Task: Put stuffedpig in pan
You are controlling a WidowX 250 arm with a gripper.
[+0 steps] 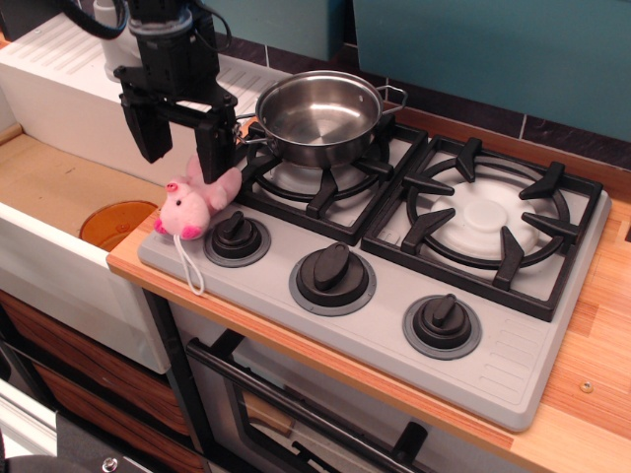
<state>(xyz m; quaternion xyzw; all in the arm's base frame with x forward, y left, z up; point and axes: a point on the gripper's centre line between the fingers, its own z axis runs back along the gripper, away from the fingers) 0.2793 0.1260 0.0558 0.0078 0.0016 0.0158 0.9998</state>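
Note:
The pig's plush body behind the head (214,187) is the part my gripper needs to grab next, so that it can put the stuffed pig in the pan (319,115).
The stuffedpig (196,204) is a small pink plush lying at the front left corner of the grey stove top, its white string loop (190,266) hanging over the edge. The pan (319,115) is a shiny steel pot with wire handles, empty, on the back left burner grate. My black gripper (184,158) is open, its two fingers (214,148) pointing down just above and behind the pig, one finger close to the pig's back. It holds nothing.
Three black knobs (333,275) line the stove's front. The right burner grate (485,219) is bare. A white sink (59,187) with an orange drain disc (116,222) lies to the left. A tap (89,74) stands behind, on the sink's white ridged drainboard.

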